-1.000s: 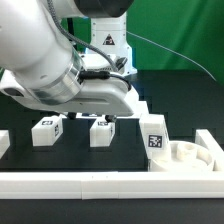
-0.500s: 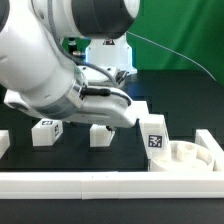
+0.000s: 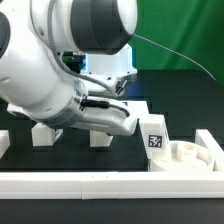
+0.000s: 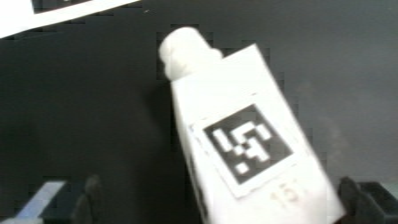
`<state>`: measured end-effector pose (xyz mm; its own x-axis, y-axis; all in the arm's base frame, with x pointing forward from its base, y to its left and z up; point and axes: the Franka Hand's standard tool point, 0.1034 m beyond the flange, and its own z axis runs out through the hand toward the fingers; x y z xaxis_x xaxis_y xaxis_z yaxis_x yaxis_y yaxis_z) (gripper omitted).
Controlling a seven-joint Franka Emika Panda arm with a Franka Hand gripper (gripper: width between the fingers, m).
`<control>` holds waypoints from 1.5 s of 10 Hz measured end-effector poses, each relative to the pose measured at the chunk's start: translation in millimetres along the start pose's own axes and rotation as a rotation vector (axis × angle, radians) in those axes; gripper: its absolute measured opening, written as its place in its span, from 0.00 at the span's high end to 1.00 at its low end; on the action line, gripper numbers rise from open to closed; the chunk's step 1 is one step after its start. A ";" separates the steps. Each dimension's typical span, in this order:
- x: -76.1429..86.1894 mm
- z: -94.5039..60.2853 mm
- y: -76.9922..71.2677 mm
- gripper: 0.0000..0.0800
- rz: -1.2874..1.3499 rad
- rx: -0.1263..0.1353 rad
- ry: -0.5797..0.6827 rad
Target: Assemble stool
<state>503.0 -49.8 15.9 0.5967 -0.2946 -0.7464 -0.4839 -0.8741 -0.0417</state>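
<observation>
I next need to grab the white leg by its tagged body (image 4: 251, 148), so its round knob stays free to fit the seat disc.
Three white blocky legs show in the exterior view: one at the left (image 3: 42, 136), one in the middle (image 3: 100, 138) under my hand, and one upright with a tag (image 3: 154, 139). The round notched seat disc (image 3: 191, 160) lies at the exterior view's right. In the wrist view my gripper (image 4: 217, 205) is open, with dark fingertips (image 4: 61, 203) on either side of a white tagged leg (image 4: 240, 130). The leg lies in the gap, closer to one finger, and is not clamped. In the exterior view my fingers are hidden by the arm.
A long white rail (image 3: 100, 184) runs along the front. The marker board (image 3: 136, 105) lies behind the legs, and its corner shows in the wrist view (image 4: 54, 10). A white piece (image 3: 4, 143) sits at the exterior view's left edge. The arm's bulk covers the left half.
The arm has swung down and forward, and my hand has dropped lower over the middle leg. It now hides more of the left leg. The legs and seat have not moved.
</observation>
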 end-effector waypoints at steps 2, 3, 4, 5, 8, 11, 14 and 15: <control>-0.5 1.9 -0.9 0.19 0.001 0.001 -0.006; -0.4 1.1 -0.1 0.19 0.003 -0.001 -0.005; -0.1 1.3 0.1 0.19 0.004 -0.001 -0.004; -0.1 1.4 0.2 0.19 0.004 -0.001 -0.005; -2.2 2.0 -2.6 0.19 0.011 0.002 -0.014; -7.2 9.2 -1.7 0.19 0.031 0.024 -0.064; -6.9 8.4 3.0 0.19 0.037 0.026 -0.067; -6.9 8.4 3.3 0.36 0.038 0.026 -0.068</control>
<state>491.8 -47.4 15.3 0.5334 -0.2998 -0.7910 -0.5225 -0.8521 -0.0294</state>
